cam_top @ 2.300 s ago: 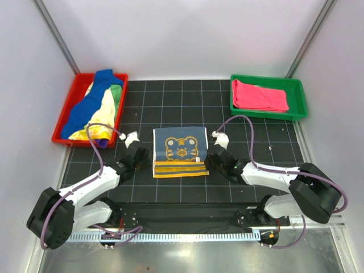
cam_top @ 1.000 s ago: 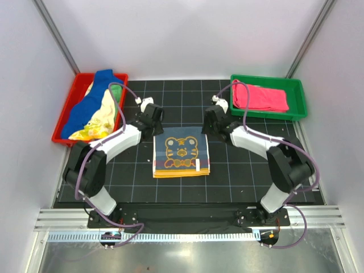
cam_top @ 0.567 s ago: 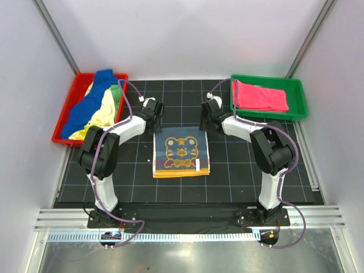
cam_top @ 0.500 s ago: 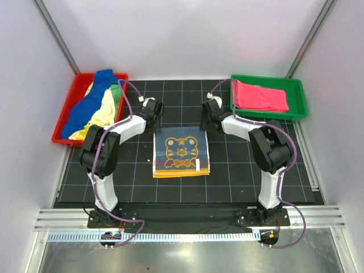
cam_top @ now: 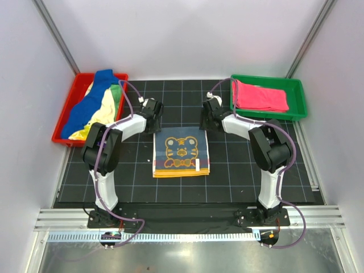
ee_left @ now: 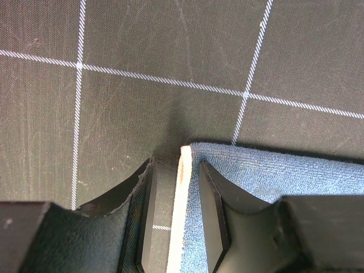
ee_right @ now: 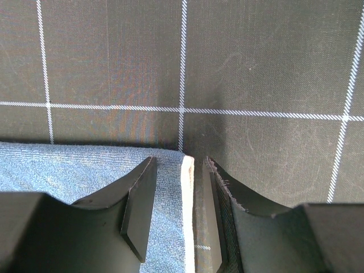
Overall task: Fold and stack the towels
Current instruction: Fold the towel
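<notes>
I should next pinch the tiger towel's far corner (cam_top: pixel 155 133) (ee_left: pixel 186 164) at its pale edge with my left gripper, to fold the towel's far edge toward me.
The orange-yellow and blue tiger towel (cam_top: pixel 181 151) lies folded flat in the middle of the black grid mat. My left gripper (cam_top: pixel 154 126) is at its far left corner and my right gripper (cam_top: pixel 203 126) is at its far right corner. In the left wrist view the left gripper (ee_left: pixel 176 165) is open, its jaws astride the towel's pale edge (ee_left: pixel 183 187) without pinching it. In the right wrist view the right gripper (ee_right: pixel 179 160) is open in the same way over the towel's corner (ee_right: pixel 68 165). A pink-red towel (cam_top: pixel 260 96) lies folded in the green tray.
A red tray (cam_top: pixel 62 128) at the far left holds a heap of blue, green and yellow towels (cam_top: pixel 94 105). A green tray (cam_top: pixel 298 96) stands at the far right. White walls enclose the mat on three sides.
Both arms have swung from the towel's near corners out to its far corners. The towel has stayed in place. In the last half second the grippers barely moved.
</notes>
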Controlling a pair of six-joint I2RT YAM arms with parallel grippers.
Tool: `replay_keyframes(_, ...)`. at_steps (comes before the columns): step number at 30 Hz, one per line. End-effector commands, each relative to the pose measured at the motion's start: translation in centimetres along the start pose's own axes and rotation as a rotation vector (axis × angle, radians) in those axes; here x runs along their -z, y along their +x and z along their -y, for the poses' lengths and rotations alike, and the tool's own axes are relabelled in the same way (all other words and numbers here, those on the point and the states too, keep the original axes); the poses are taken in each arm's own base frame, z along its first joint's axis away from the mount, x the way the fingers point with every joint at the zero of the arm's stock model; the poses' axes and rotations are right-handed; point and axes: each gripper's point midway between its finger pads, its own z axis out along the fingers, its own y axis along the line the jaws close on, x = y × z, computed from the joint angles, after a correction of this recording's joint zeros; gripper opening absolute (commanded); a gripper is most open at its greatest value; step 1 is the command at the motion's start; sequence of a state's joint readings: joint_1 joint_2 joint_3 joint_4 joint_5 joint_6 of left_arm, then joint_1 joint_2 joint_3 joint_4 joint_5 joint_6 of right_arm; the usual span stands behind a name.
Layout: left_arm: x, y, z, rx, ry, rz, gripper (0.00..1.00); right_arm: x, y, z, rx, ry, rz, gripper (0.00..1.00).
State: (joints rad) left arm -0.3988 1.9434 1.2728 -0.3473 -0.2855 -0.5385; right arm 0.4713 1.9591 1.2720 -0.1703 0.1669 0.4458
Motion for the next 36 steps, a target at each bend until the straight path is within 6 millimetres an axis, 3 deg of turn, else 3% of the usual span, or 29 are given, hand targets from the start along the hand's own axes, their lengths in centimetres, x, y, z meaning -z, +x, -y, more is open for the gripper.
replay_keyframes(1,-0.1,-1.7,0.7,0.019,0.029,0.035,0.39,-0.4,-1.9,-0.8,-0.017,-0.048,0.040,0.45)
replay_keyframes(9,-0.9,-0.9,0.7,0.035,0.031,0.018,0.39,-0.6,-1.6,-0.8,-0.041,-0.083,0.021,0.42)
replay_keyframes(17,-1.7,-1.0,1.5,0.073,0.087,0.011,0.29,-0.7,-2.0,-0.7,-0.070,-0.129,0.006,0.23)
replay_keyframes(21,-1.8,-1.5,2.1,0.089,0.116,0.029,0.20,-1.2,-2.4,0.0,-0.084,-0.120,0.014,0.15)
replay_keyframes(31,-1.4,-6.0,2.5,0.143,0.141,0.160,0.01,-2.4,-4.7,-0.3,-0.101,-0.174,0.041,0.11)
replay_keyframes(36,-1.3,-7.9,2.8,0.165,0.172,0.210,0.00,-2.4,-6.1,-0.6,-0.112,-0.201,0.057,0.14)
